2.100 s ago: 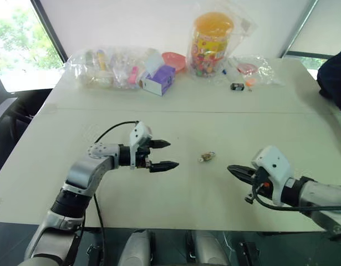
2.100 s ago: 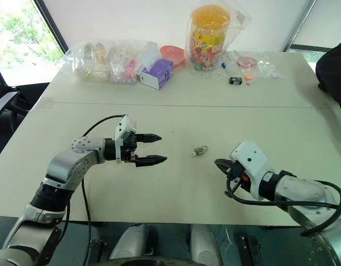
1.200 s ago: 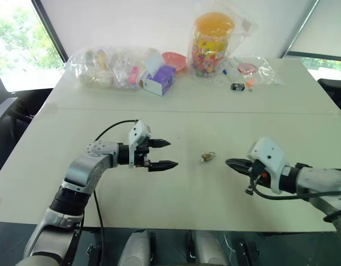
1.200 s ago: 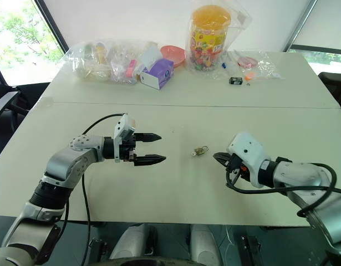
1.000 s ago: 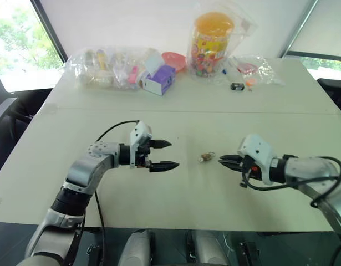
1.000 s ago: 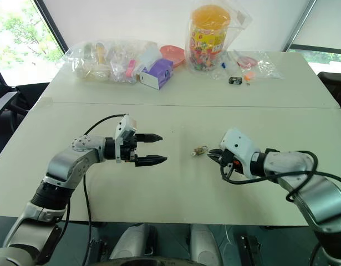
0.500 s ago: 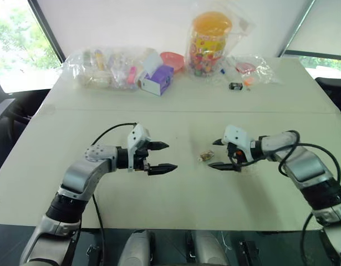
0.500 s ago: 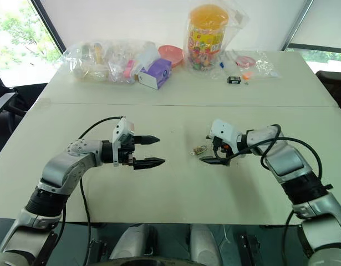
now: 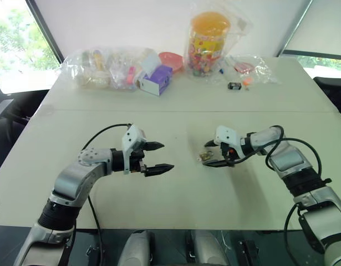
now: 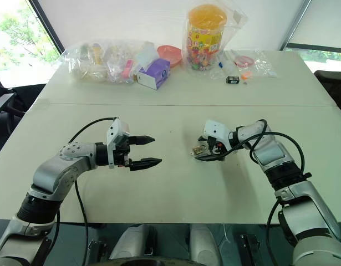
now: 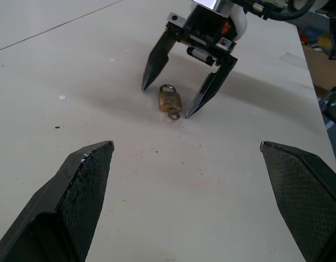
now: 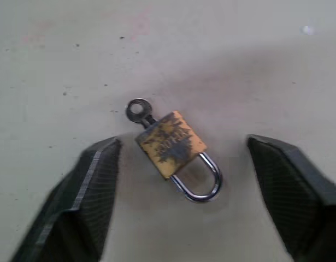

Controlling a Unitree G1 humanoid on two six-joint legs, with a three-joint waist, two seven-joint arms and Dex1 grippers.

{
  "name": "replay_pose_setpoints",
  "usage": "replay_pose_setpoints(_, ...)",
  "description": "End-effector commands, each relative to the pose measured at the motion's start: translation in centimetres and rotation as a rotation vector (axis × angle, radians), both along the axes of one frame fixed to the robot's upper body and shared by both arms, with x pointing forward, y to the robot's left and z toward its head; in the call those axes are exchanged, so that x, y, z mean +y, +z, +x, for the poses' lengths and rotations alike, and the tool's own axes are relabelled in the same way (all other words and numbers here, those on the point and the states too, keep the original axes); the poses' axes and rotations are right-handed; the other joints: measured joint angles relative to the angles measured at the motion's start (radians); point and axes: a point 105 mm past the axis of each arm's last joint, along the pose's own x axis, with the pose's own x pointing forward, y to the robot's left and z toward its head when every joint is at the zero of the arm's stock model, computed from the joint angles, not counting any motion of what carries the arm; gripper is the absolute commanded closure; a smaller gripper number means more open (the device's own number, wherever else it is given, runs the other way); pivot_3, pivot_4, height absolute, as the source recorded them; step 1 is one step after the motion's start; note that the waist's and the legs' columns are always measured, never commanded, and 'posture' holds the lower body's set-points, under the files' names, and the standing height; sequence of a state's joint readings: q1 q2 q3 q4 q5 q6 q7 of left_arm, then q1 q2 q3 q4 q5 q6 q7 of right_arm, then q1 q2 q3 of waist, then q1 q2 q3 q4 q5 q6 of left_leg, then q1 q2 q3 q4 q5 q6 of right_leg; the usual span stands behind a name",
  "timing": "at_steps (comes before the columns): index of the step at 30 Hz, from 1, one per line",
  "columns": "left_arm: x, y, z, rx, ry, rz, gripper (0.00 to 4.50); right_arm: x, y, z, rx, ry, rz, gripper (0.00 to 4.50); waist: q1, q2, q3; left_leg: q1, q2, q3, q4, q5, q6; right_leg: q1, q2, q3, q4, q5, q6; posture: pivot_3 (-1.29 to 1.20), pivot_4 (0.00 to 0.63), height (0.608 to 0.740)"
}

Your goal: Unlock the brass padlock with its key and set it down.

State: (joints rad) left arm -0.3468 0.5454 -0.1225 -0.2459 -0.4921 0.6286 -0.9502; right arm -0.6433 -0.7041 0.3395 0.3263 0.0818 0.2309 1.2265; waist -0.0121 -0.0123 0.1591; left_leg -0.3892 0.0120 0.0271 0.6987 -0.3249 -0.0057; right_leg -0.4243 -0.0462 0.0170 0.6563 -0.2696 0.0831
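Observation:
My right gripper takes hold of the padlock by its rectangular body (image 9: 205, 156) (image 12: 171, 144) next, so the brass padlock's key stays free to turn.
The brass padlock (image 12: 170, 144) lies flat on the white table (image 9: 176, 199), mid-table between my two arms. Its silvery shackle (image 12: 203, 180) looks pushed in, and its key (image 12: 138, 110) sticks out of the bottom end. My right gripper (image 9: 208, 154) is open and angled down over it. One finger (image 11: 155, 63) stands on each side of the padlock (image 11: 169, 101), with a small gap to the body on both sides. My left gripper (image 9: 166, 156) hovers open a hand's width to the padlock's left, pointing at it, with nothing between its fingers.
Along the table's far edge stand clear plastic bags of small items (image 9: 103, 66), a purple box (image 9: 157, 80), a red bowl (image 9: 173, 60) and a jar with an orange lid (image 9: 208, 41). A small black item (image 9: 234, 86) lies near the right-hand bags. A seam (image 9: 176, 111) crosses the table.
My right gripper has swung in from the right, opened, and come down astride the padlock; its jaws are narrower than half a second ago. The left gripper and the padlock have stayed put.

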Motion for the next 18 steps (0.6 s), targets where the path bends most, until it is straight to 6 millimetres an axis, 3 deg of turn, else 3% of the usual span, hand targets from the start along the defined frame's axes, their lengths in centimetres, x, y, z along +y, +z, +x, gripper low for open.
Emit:
replay_pose_setpoints(1, 0.0, 1.0, -0.1, -0.039, 0.003, -0.025, 0.0, -0.4, -1.2, -0.1, 0.036, -0.021, -0.046, 2.93, -0.001, 0.0, 0.0, 0.0, 0.0, 0.0, 0.0, 0.0, 0.0, 0.0, 0.0, 0.0, 0.0, 0.0, 0.0, 0.0, 0.15, 0.735)
replay_pose_setpoints(3, 0.0, 1.0, -0.1, -0.038, 0.003, -0.026, 0.0, -0.4, -1.3, 0.0, 0.033, -0.027, -0.049, 3.83, -0.002, 0.0, 0.0, 0.001, 0.0, 0.0, 0.0, 0.0, 0.0, 0.0, 0.0, 0.0, 0.001, 0.0, 0.0, 0.0, 0.15, 0.735)
replay_pose_setpoints(8, -0.4, 1.0, 0.0, -0.019, -0.017, -0.038, 0.0, 0.2, 0.7, -0.1, -0.123, -0.019, -0.036, 3.82, -0.001, 0.0, 0.0, 0.001, 0.0, 0.0, 0.0, 0.0, 0.0, 0.0, -0.001, 0.0, 0.001, 0.0, 0.0, 0.0, 0.15, 0.735)
replay_pose_setpoints(13, -1.1, 1.5, 1.1, 0.041, -0.024, -0.103, 0.0, 2.3, 5.5, -1.4, -0.598, 0.031, -0.015, 3.82, 0.002, 0.0, 0.0, -0.001, 0.0, 0.0, 0.0, 0.0, 0.0, -0.001, -0.001, 0.0, 0.001, 0.0, 0.0, 0.0, 0.15, 0.735)
replay_pose_setpoints(15, -1.4, 1.5, 1.4, 0.053, -0.033, -0.109, 0.0, 2.5, 6.4, -2.2, -0.768, 0.055, -0.051, 3.82, 0.002, 0.0, 0.0, -0.001, -0.001, 0.0, 0.0, 0.0, 0.0, -0.002, -0.001, 0.0, 0.002, 0.0, 0.0, 0.0, 0.15, 0.735)
replay_pose_setpoints(18, -1.9, 1.9, 1.7, 0.075, -0.06, -0.135, 0.0, 3.1, 6.7, -3.7, -0.889, 0.085, -0.08, 3.82, 0.002, 0.0, 0.0, -0.001, -0.001, 0.0, 0.0, 0.0, 0.0, -0.002, 0.0, 0.0, 0.002, 0.0, 0.0, 0.0, 0.15, 0.735)
